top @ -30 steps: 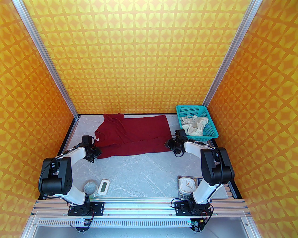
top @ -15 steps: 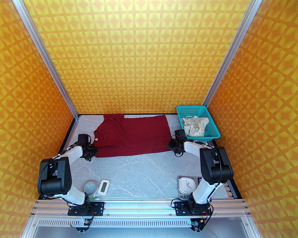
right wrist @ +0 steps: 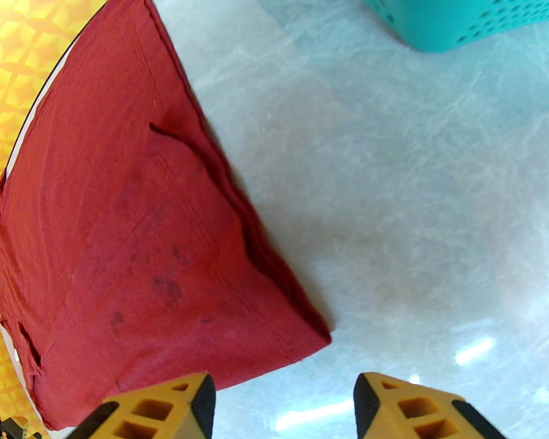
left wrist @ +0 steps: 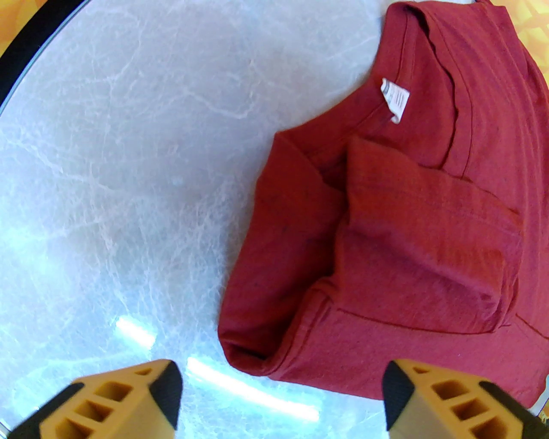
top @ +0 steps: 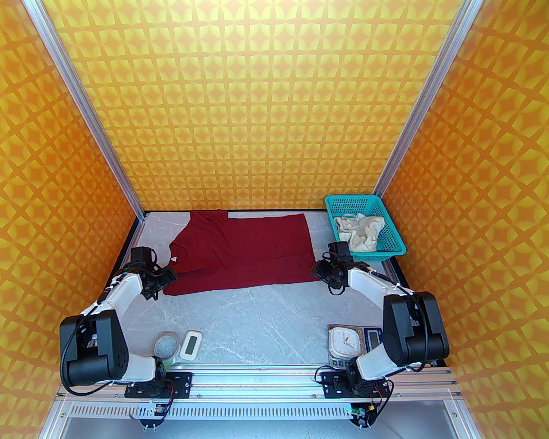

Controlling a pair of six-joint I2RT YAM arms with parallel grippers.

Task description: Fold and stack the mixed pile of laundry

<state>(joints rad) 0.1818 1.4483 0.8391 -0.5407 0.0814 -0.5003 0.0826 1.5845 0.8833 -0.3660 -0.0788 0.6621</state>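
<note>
My right gripper grabs the dark red shirt's near hem corner next, to draw the shirt straight toward me for folding.
The dark red shirt [top: 248,253] lies spread across the back of the table with a sleeve folded over its body, and the white neck label [left wrist: 394,99] shows. My left gripper [top: 164,281] hangs open just off the shirt's near left corner [left wrist: 244,347], and nothing sits between its fingers [left wrist: 124,403]. My right gripper [top: 324,274] stands open at the near right corner [right wrist: 313,338], also empty. The cream-white shorts [top: 358,231] lie crumpled in the teal basket [top: 394,246].
The basket corner [right wrist: 463,21] is close behind my right gripper. At the near edge stand a round dish [top: 166,344], a white digital device [top: 191,345] and a white clock face on a scale [top: 345,341]. Patterned orange walls enclose the table [top: 266,313].
Both grippers have moved outward, the left one leftward and the right one rightward. The shirt's near edge has been drawn wider, with its left corner further left.
</note>
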